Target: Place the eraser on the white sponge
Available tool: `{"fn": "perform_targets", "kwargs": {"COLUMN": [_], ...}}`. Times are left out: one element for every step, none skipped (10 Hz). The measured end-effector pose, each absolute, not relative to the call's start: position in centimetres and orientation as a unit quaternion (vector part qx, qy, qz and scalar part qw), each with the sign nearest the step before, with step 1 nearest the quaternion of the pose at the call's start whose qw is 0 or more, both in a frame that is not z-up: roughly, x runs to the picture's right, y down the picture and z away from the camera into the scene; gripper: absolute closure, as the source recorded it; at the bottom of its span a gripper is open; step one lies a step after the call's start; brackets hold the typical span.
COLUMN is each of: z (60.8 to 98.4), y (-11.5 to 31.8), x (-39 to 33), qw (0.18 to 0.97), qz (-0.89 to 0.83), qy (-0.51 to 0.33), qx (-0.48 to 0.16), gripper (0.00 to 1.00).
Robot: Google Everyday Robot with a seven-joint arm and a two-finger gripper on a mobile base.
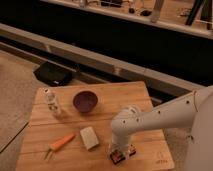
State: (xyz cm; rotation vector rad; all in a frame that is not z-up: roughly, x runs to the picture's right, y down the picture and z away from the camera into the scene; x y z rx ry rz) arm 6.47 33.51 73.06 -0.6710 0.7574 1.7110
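The eraser should go on the white sponge (89, 138), so my gripper should next grab the eraser by its labelled middle (123, 155).
The eraser (117, 157), a small dark block with an orange-red label, lies on the wooden table (155, 150) near its front edge. My gripper (121, 151) points straight down over it, open, with a finger on either side of the block. Much of the eraser is hidden by the fingers. The white sponge (89, 138), a cream rectangular block, lies flat on the table a short way to the left of the gripper, apart from it.
An orange carrot (61, 143) lies left of the sponge. A dark purple bowl (85, 101) and a small white bottle (51, 101) stand farther back left. A black box (52, 74) sits on the floor behind the table.
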Motion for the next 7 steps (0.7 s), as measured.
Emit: {"fn": "perform_targets", "kwargs": {"z": [73.2, 73.2, 73.2, 73.2, 73.2, 73.2, 73.2], "y": [33.6, 33.6, 33.7, 33.9, 34.0, 34.1, 34.2], "x": [6.8, 7.0, 7.4, 7.6, 7.7, 7.9, 7.9], "qw": [0.540, 0.538, 0.536, 0.537, 0.536, 0.536, 0.534], "qz": [0.726, 0.727, 0.726, 0.724, 0.722, 0.720, 0.717], "qy": [0.324, 0.329, 0.338, 0.346, 0.353, 0.360, 0.369], "qx": [-0.277, -0.273, -0.265, -0.261, -0.258, -0.255, -0.252], "gripper": [0.35, 0.35, 0.35, 0.35, 0.35, 0.35, 0.35]}}
